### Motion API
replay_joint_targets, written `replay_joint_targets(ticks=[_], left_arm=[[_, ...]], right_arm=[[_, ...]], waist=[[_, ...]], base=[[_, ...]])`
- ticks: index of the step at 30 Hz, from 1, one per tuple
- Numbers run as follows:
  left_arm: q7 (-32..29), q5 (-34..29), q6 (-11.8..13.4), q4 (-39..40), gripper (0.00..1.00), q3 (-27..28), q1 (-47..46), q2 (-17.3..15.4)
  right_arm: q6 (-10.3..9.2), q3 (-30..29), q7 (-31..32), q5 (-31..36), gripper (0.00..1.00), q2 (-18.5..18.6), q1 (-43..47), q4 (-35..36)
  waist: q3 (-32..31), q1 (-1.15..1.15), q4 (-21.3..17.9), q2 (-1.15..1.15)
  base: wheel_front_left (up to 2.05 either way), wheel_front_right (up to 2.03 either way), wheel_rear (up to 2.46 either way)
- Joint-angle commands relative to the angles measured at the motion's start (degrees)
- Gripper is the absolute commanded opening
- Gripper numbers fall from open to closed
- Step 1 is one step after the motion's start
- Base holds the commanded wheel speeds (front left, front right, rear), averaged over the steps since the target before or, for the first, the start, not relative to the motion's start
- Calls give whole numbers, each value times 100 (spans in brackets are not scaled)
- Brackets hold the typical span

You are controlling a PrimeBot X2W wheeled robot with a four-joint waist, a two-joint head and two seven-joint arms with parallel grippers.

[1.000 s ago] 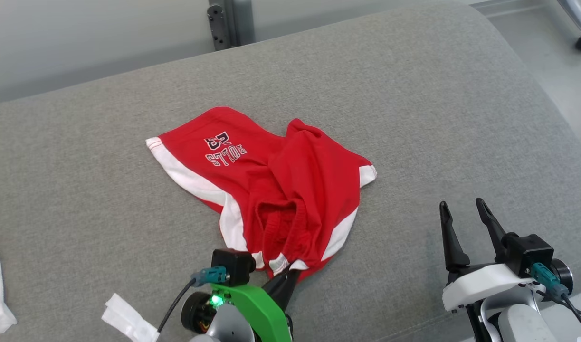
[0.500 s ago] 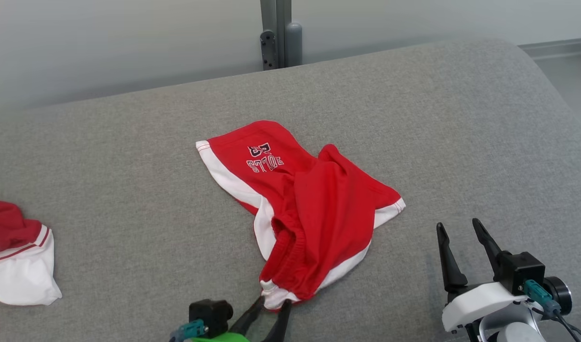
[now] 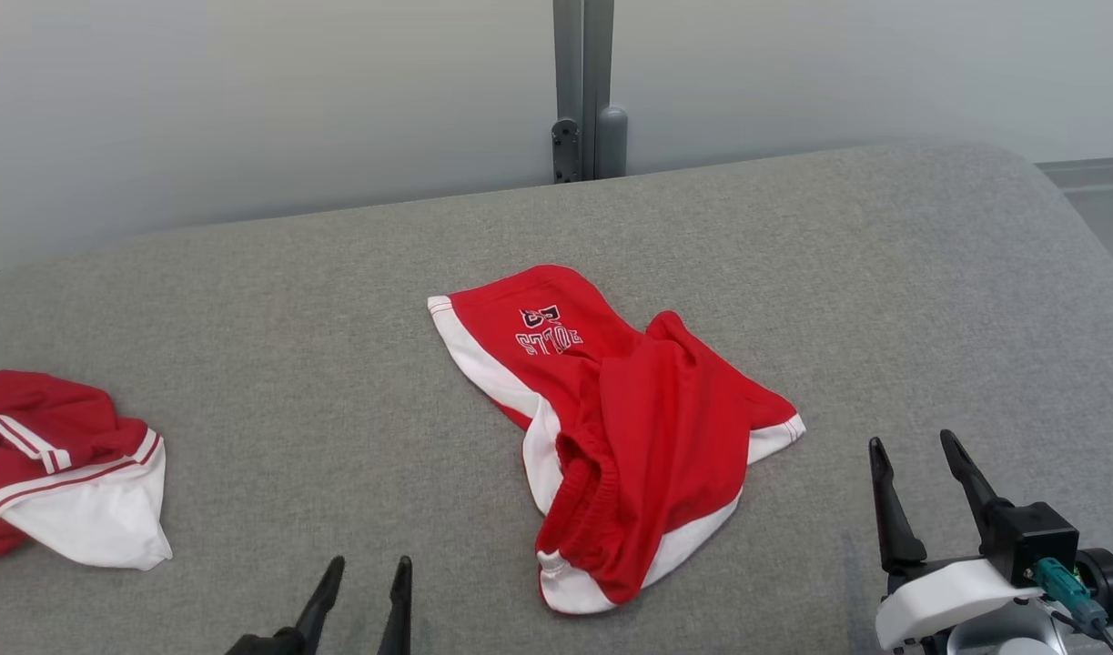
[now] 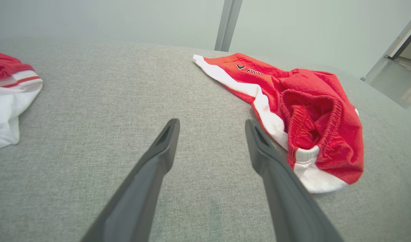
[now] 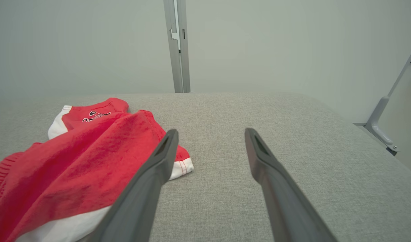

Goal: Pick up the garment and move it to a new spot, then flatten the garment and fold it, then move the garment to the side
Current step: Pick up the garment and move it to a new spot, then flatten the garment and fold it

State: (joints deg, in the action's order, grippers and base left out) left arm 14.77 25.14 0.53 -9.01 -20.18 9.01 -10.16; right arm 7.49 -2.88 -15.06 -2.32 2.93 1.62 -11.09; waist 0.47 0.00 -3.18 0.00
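Next, to lift the garment, my left gripper pinches the white edge of its waistband (image 3: 553,562), which stands up open while the garment's lettered leg (image 3: 536,327) lies flat.
The garment (image 3: 629,428), red shorts with white side stripes and dark lettering, lies crumpled on the grey cushioned surface (image 3: 292,309), its elastic waistband toward me. My left gripper (image 3: 369,575) is open at the bottom edge, left of the waistband and apart from it. In the left wrist view the garment (image 4: 302,107) lies just right of the open left gripper (image 4: 212,126). My right gripper (image 3: 915,448) stands open at the lower right, clear of the cloth. The right wrist view has the garment (image 5: 74,161) left of the open right gripper (image 5: 210,132).
Another red and white piece of clothing (image 3: 60,473) lies bunched at the left edge of the surface, also seen in the left wrist view (image 4: 7,87). A grey post (image 3: 585,91) stands against the wall behind. The surface rounds off at the right (image 3: 1066,236).
My left gripper has opened and let go of the waistband, then pulled back to the left. The camera has shifted, bringing the second clothing piece into view. The right gripper stayed open.
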Motion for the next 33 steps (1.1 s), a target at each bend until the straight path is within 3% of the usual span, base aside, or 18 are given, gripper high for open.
replay_joint_targets(ticks=[1,7,14,22,33], left_arm=[[50,-119,38,92,100,153,11,3],[36,-849,-146,615,100,1043,202,308],[38,-1343,-527,506,100,1589,281,551],[39,-1521,-744,373,100,1763,111,663],[39,-1672,-801,366,100,1653,89,713]], right_arm=[[0,-35,-18,48,100,32,99,35],[0,-116,-18,126,100,41,163,89],[0,-157,-18,127,100,37,185,29],[0,-238,-18,124,100,34,164,-40],[0,-49,-19,9,100,128,-66,-101]], waist=[[-81,0,60,0],[-138,0,38,0],[-134,0,0,0],[-98,0,105,0],[-80,0,222,0]], base=[[0,0,0],[0,0,0],[0,0,0],[0,0,0],[0,0,0]])
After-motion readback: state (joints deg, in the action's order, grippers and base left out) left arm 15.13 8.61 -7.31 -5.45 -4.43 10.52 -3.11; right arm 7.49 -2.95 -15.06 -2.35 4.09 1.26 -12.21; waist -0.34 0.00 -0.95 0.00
